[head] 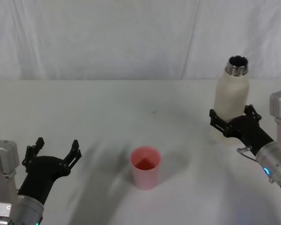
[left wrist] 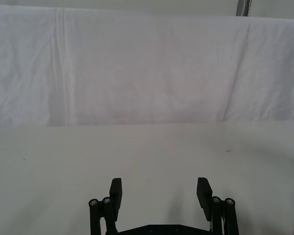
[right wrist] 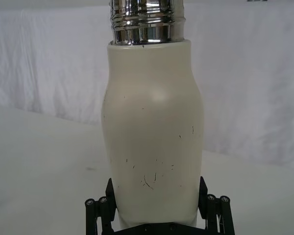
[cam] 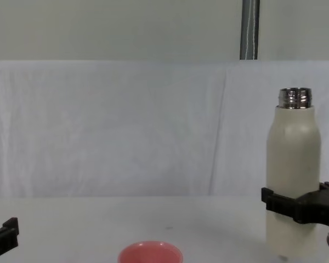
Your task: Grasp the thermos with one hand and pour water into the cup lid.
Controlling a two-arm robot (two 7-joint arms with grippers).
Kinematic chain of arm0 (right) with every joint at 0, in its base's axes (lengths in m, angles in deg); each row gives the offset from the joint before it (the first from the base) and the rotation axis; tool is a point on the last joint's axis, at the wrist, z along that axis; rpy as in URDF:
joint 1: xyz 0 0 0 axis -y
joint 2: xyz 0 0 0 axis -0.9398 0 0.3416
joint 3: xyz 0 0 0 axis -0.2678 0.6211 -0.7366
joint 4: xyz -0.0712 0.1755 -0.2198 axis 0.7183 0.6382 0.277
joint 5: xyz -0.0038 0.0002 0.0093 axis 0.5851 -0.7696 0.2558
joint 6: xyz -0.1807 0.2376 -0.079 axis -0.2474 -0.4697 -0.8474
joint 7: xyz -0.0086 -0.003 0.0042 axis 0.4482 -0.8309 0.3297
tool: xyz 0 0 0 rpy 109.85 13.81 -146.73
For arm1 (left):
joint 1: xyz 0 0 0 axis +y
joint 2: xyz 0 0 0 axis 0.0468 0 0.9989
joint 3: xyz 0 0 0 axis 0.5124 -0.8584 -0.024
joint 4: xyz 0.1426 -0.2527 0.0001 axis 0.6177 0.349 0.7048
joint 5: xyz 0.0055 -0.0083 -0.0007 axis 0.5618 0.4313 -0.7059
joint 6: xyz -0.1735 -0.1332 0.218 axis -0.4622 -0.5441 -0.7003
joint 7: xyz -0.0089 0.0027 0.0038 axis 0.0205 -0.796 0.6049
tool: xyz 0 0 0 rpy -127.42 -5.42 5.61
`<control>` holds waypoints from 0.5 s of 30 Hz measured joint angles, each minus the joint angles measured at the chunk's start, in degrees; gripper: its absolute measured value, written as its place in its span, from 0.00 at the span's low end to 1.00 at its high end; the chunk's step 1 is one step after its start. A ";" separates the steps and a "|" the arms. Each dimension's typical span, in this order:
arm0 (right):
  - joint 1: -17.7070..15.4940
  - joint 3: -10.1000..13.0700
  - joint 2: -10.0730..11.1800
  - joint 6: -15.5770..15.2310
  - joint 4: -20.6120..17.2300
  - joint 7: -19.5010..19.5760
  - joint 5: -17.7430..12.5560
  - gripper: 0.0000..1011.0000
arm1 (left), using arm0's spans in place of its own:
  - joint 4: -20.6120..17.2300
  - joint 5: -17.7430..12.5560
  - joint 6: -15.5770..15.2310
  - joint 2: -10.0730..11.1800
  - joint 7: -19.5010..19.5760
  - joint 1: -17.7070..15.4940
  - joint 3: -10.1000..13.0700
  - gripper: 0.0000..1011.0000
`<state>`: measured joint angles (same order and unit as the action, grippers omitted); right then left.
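I already hold the thermos with my right gripper by its lower body (right wrist: 158, 200), because the sides are straight there and the thermos slopes inward at its top. Next I will lower it, keeping it upright.
The thermos (head: 229, 101) is a tall cream-white bottle with an open steel neck, held upright above the table at the right. My right gripper (head: 230, 113) is closed on the thermos, with a finger on each side of the bottle's lower body. In the right wrist view the thermos (right wrist: 152, 122) stands between the two black fingers (right wrist: 110, 193), which lie against its sides. From the chest, the thermos (cam: 293, 164) rises at the right. The pink cup stands upright near the table's middle front, well left of the thermos. My left gripper (head: 56, 146) hangs open and empty at the front left.
A white cloth covers the table (head: 107, 108) and hangs as a backdrop behind it. A grey pole (cam: 250, 30) rises behind the backdrop. Bare tabletop lies between the cup and the thermos.
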<state>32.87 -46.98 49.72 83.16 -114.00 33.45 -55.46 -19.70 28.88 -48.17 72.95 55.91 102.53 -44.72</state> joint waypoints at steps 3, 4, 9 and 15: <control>1.16 -0.44 -0.33 0.60 1.65 -0.29 -0.16 0.95 | 0.00 0.00 0.00 0.00 0.00 0.00 0.00 0.99; 1.78 -0.61 -0.57 0.95 2.48 -0.44 -0.34 0.95 | 0.00 0.00 0.00 0.00 0.00 0.00 0.00 0.99; 3.31 -0.99 -1.27 1.95 4.83 -0.66 -0.84 0.95 | 0.00 0.00 0.00 0.00 0.00 0.00 0.00 0.99; 4.74 -1.33 -2.15 2.96 7.39 -0.67 -1.24 0.95 | 0.00 0.00 0.00 0.00 0.00 0.00 0.00 0.99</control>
<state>37.61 -48.31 47.57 86.12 -106.61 32.78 -56.70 -19.71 28.88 -48.17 72.95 55.91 102.53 -44.72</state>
